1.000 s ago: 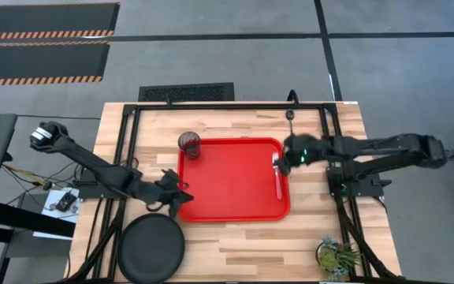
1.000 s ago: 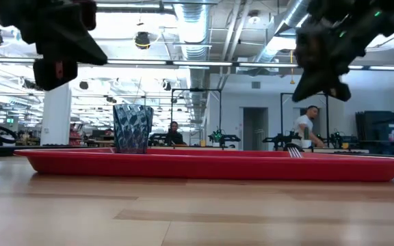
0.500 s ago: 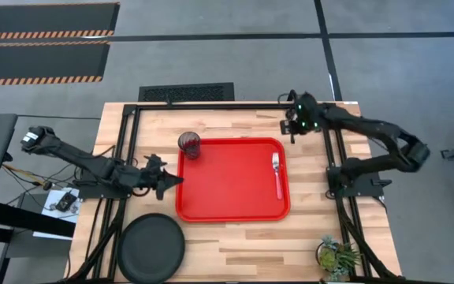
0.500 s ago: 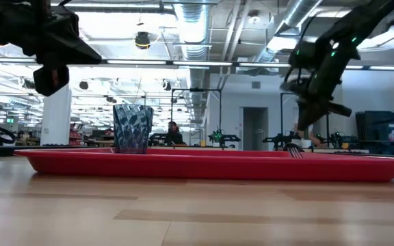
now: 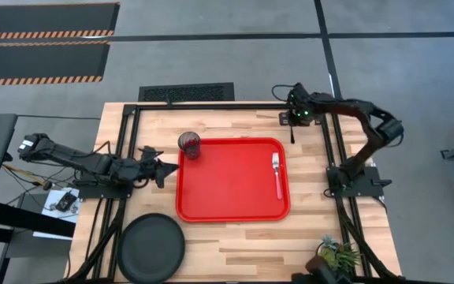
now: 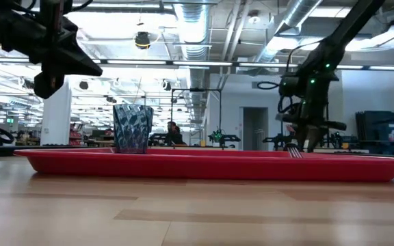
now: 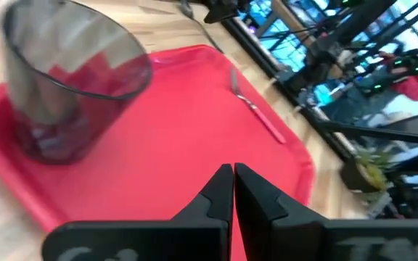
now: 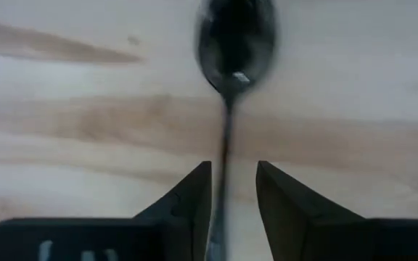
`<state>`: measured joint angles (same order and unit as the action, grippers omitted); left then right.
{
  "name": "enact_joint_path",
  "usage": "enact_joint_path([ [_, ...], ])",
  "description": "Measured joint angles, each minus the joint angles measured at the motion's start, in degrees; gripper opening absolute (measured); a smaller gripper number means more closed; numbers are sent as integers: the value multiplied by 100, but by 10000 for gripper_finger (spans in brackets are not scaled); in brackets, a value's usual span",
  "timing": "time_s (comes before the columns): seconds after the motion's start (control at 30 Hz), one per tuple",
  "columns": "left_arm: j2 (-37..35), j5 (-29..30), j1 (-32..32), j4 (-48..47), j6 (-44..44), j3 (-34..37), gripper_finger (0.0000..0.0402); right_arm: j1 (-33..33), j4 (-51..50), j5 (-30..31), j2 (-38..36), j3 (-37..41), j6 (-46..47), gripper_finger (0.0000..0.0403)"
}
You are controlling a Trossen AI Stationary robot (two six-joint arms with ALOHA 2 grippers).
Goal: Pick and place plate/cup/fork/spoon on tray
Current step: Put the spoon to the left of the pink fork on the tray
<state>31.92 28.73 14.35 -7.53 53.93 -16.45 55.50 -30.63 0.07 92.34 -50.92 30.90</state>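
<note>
The spoon needs to go beside the fork on the red tray, so my right gripper will next grab the spoon by its thin handle.
The red tray lies mid-table. On it the cup stands upright in the far left corner, and the red-handled fork lies flat along the right side. The black plate rests on the table at the near left. The spoon lies flat on the wood beyond the tray's far right corner. My right gripper points down over it, open, a finger on either side of the thin handle. My left gripper hangs shut just left of the tray, holding nothing.
Black frame rails run along the table's left, far and right sides. A small potted plant stands at the near right corner. Bare wood lies between the tray's near edge and the table's front.
My right gripper has swung from above the fork on the tray's right side toward the table's far edge, tipped downward and sunk over the spoon. My left gripper has drawn back from the tray's near left corner, toward the table's left and far side. Tableware has not moved.
</note>
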Motion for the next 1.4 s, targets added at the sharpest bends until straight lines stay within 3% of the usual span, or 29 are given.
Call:
enact_joint_path([
  [0.2,-249,-58,-193,-394,-126,0,0,-142,75,74,497,-302,119,140],
  [0.47,-772,-102,-245,-836,-70,-2,0,-266,-71,445,812,-430,315,116],
  [0.9,-1110,112,-245,-864,30,-4,0,-266,-125,454,798,-430,214,11],
  [1.2,-1110,179,-245,-856,127,-4,0,-351,-368,200,363,-402,792,12],
  [1.4,-1249,355,-245,-924,41,-4,0,-1115,-958,206,-205,-402,1718,10],
])
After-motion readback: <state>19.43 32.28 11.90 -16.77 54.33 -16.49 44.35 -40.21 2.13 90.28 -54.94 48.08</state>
